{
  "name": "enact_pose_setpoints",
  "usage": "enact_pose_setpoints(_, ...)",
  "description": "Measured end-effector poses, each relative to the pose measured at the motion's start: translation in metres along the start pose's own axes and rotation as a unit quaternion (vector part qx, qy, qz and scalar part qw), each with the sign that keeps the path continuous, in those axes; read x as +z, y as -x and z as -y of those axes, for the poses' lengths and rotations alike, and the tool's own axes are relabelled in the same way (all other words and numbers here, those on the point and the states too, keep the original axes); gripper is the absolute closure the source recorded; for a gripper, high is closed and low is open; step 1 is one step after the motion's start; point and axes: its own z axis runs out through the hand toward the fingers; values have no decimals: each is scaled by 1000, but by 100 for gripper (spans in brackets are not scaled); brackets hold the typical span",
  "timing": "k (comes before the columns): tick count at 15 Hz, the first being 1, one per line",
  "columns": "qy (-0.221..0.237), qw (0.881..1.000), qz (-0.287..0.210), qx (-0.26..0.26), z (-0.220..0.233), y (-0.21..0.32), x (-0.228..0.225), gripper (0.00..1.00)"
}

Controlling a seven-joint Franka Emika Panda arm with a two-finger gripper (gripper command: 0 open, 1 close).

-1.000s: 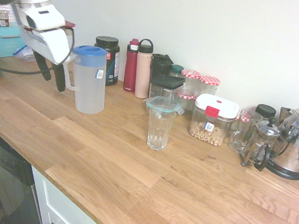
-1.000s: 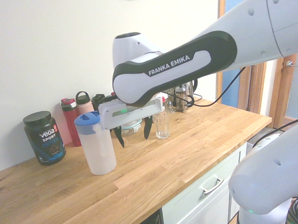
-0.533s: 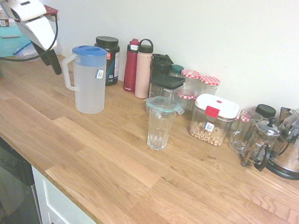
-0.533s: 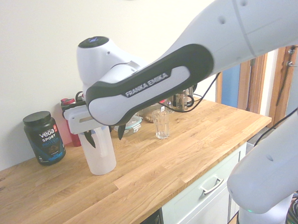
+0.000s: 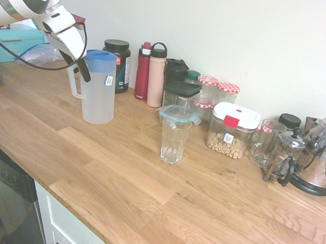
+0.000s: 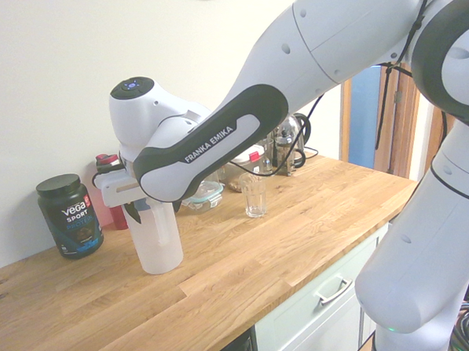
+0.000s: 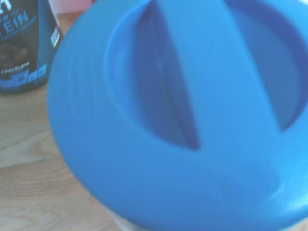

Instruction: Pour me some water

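The jug's frosted body [image 6: 157, 241] is too wide for my fingers, so I will pick up the jug by its narrow side handle next. Then it can pour.
A tall frosted-white jug [image 5: 99, 95] with a blue lid [image 5: 101, 57] stands upright at the left of the wooden counter; its side handle [image 5: 72, 84] faces left. The water inside it cannot be made out. My gripper [image 5: 80, 66] hangs open at the top of the handle, just beside the lid, one dark finger [image 5: 85, 72] showing against the jug's shoulder. Whether the fingers straddle the handle I cannot tell. The arm hides the jug's [image 6: 159, 242] top in the second exterior view. The wrist view is filled by the blue lid [image 7: 192, 120]. A clear glass [image 5: 174, 139] stands to the right.
Along the wall stand a black tub [image 5: 117, 65], a red bottle [image 5: 143, 72], a pink bottle [image 5: 156, 76], several jars, a lidded box of ring-shaped cereal [image 5: 232, 132], a French press [image 5: 283, 159] and a steel kettle [image 5: 325, 155]. The counter's front edge runs close below.
The gripper, beside the handle a second ago and drawn back up-left half a second ago, has come right over the jug's handle and lid. The jug and glass have not moved.
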Motion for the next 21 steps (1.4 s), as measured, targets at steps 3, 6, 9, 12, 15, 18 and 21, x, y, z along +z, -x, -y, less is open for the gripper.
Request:
enact_pose_setpoints(3,4,1000,19,-13,-5,9,0,100)
enact_pose_setpoints(6,3,1000,12,-19,-8,4,4,100)
enact_pose_setpoints(9,-9,1000,-2,-30,-7,-3,4,100)
enact_pose_setpoints(12,-9,999,-2,-34,-7,0,4,100)
enact_pose_setpoints(15,-6,999,-2,-36,-10,2,7,100)
enact_pose_setpoints(18,-5,999,-1,-36,-14,3,10,100)
enact_pose_setpoints(21,-5,999,-2,-39,-16,3,8,100)
